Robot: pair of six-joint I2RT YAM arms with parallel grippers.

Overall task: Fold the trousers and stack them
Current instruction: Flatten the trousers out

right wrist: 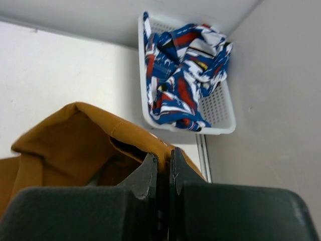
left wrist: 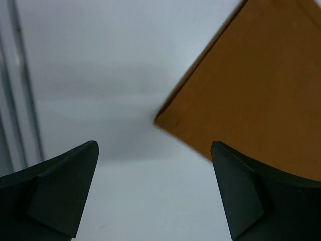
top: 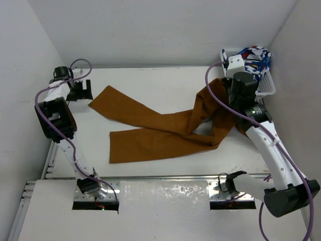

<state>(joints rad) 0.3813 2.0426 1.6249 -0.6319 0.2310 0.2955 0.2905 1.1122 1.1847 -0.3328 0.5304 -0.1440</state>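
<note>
My left gripper grabs the trousers (top: pixel 165 129) by the upper leg's hem corner (top: pixel 92 104) next, to stretch that leg and fold it over the other leg.
The mustard-brown trousers (top: pixel 165 129) lie spread across the white table, both legs pointing left and the waist bunched at the right. My right gripper (right wrist: pixel 164 159) is shut on the waistband edge (right wrist: pixel 125 131), which is lifted off the table; in the top view this gripper (top: pixel 231 98) sits over the waist end. My left gripper (top: pixel 83 92) stands open at the far left, just off the upper leg's hem (top: pixel 100 99). In the left wrist view the hem corner (left wrist: pixel 168 120) lies ahead of the wide-apart fingertips (left wrist: pixel 225 160), with only bare table between them.
A white perforated basket (top: pixel 266 88) holding a blue-red-white patterned cloth (top: pixel 253 57) stands in the back right corner, close behind my right gripper. White walls close in the left, back and right sides. A metal rail runs along the table's near edge (top: pixel 165 177).
</note>
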